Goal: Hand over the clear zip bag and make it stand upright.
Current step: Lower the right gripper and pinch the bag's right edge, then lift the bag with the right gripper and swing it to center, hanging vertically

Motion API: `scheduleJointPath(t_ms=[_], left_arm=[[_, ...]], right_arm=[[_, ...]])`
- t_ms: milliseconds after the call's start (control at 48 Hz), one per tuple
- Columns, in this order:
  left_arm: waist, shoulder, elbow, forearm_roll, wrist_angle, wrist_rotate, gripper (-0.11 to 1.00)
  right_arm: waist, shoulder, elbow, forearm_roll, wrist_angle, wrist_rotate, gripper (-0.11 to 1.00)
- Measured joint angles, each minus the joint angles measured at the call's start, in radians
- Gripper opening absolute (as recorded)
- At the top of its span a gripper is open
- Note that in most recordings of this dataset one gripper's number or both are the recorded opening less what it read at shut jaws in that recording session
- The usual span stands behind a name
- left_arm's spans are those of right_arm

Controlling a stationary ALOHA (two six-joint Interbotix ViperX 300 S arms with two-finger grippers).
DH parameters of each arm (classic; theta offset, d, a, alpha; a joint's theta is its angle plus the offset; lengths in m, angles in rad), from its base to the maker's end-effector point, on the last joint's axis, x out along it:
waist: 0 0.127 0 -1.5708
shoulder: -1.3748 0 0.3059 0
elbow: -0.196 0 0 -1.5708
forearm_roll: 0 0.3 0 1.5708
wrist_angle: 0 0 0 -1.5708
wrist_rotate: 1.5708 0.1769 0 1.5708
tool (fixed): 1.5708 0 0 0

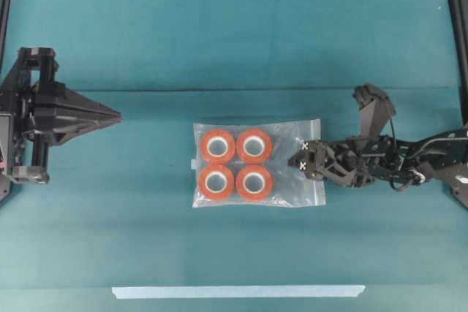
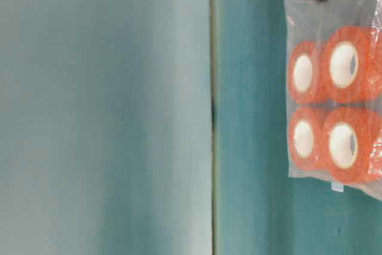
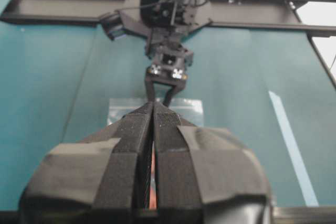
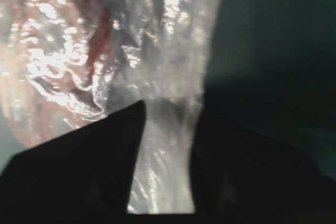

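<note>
To hand over the clear zip bag, my right gripper next needs to grab the bag's flat, empty end (image 4: pixel 167 135), as tape rolls bulge in the bag's other half.
The clear zip bag (image 1: pixel 291 169) lies flat in the middle of the teal table, with several orange-red tape rolls (image 1: pixel 236 164) inside it. My right gripper (image 1: pixel 301 156) is low at the bag's right edge. In the right wrist view its fingers stand apart, and the crinkly plastic (image 4: pixel 157 51) runs between them through the right gripper (image 4: pixel 168 111). My left gripper (image 1: pixel 117 115) hovers far to the left, apart from the bag. Its taped fingers (image 3: pixel 142 129) are pressed together with nothing held. In the left wrist view the left gripper (image 3: pixel 153 109) hides most of the bag (image 3: pixel 118 109).
A pale blue tape strip (image 1: pixel 238 291) lies along the table's front. A fold line (image 1: pixel 234 90) crosses the cloth behind the bag. Black frame rails (image 1: pixel 458 27) stand at the table's left and right ends.
</note>
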Motion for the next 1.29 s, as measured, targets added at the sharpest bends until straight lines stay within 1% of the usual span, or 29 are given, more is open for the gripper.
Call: scheduleJointPath(t_ms=[83, 187, 458, 520, 624, 708, 874, 1020, 1145, 1207, 1290], left_arm=[[0.000, 0.002, 0.003, 0.000, 0.000, -0.003, -0.01], [0.000, 0.000, 0.002, 0.000, 0.000, 0.003, -0.01], [0.000, 0.000, 0.005, 0.002, 0.000, 0.002, -0.01], [0.000, 0.000, 0.005, 0.002, 0.000, 0.003, -0.01], [0.000, 0.000, 0.005, 0.000, 0.002, -0.002, -0.01], [0.000, 0.000, 0.005, 0.002, 0.006, -0.005, -0.01], [0.000, 0.000, 0.006, 0.002, 0.055, -0.009, -0.01], [-0.003, 0.000, 0.006, 0.000, 0.126, -0.012, -0.01], [-0.009, -0.009, 0.006, 0.002, 0.138, -0.014, -0.01], [-0.009, -0.020, 0.006, 0.002, 0.140, -0.012, -0.01], [-0.009, -0.032, 0.006, 0.002, 0.144, -0.005, -0.01]], right_arm=[[-0.003, 0.006, 0.002, 0.003, 0.008, 0.000, 0.23], [-0.011, 0.008, 0.003, 0.003, 0.012, 0.000, 0.09], [-0.020, 0.008, 0.003, -0.003, 0.012, -0.002, 0.09], [-0.020, 0.008, 0.002, -0.006, 0.009, -0.011, 0.09], [-0.026, -0.002, -0.014, -0.009, 0.023, -0.057, 0.08], [-0.037, -0.012, -0.044, -0.011, 0.069, -0.101, 0.01], [-0.072, -0.069, -0.120, -0.017, 0.224, -0.242, 0.00], [-0.121, -0.135, -0.179, -0.020, 0.374, -0.345, 0.00], [-0.163, -0.187, -0.221, -0.040, 0.497, -0.396, 0.00], [-0.187, -0.210, -0.244, -0.060, 0.554, -0.413, 0.00], [-0.218, -0.232, -0.285, -0.098, 0.646, -0.420, 0.00]])
